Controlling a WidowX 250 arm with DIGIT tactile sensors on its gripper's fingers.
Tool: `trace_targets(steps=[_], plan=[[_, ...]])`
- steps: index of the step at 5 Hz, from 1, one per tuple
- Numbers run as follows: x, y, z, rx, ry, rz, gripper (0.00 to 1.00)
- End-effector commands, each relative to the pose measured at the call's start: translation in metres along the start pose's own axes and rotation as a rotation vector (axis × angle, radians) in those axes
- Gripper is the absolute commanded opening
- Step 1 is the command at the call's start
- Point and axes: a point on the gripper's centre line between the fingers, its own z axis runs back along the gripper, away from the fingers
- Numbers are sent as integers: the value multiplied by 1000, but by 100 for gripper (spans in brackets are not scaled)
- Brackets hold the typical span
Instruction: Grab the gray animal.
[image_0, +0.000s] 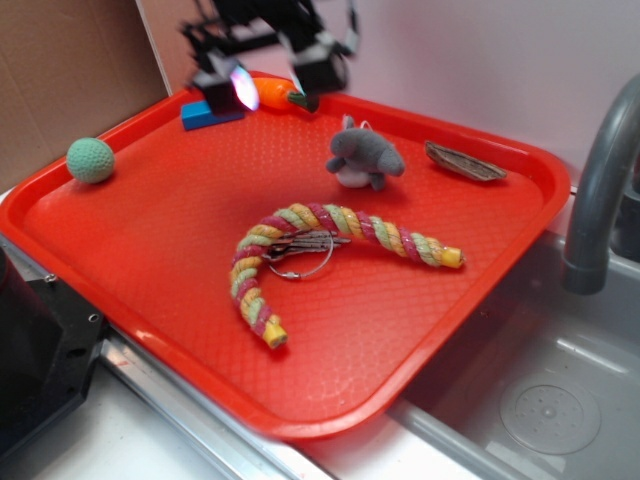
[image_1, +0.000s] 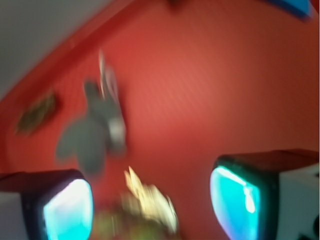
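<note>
My fingers have red tray (image_1: 170, 135) between them in the wrist view, so my gripper isn't ready to close yet. It should first move down about 6 cm toward the gray animal (image_1: 95, 132) and then close on the animal.
The gray animal (image_0: 364, 153), a small gray plush with a white belly, lies on the red tray (image_0: 180, 260) toward the back right. In the blurred wrist view it shows as a gray shape (image_1: 95, 135) up and left of the jaws. My gripper (image_0: 268, 85) hovers above the tray's back edge, up and left of the animal. It is open and empty, with its two fingers wide apart; in the wrist view (image_1: 152, 200) the lit pads (image_1: 67, 210) stand far apart.
A green knitted ball (image_0: 91, 160) sits at the tray's left. A braided rope toy (image_0: 330, 230) with a key ring (image_0: 300, 255) lies mid-tray. A blue block (image_0: 210, 113) and orange carrot (image_0: 275, 94) sit at the back. A brown piece (image_0: 464, 162) lies right. A sink faucet (image_0: 600, 180) stands right.
</note>
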Motion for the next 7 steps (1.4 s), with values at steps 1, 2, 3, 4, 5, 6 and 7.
trace_targets(steps=[1, 2, 3, 4, 5, 6, 7], plan=[[37, -48, -14, -76, -25, -61, 100], [38, -50, -34, -43, 36, -79, 100], [37, -32, -51, 86, 115, -56, 100], [28, -11, -54, 118, 204, -60, 68], [5, -10, -43, 142, 267, -96, 0], [-21, -8, 8, 165, 243, -204, 0], [-41, 11, 60, 297, 116, -322, 0]])
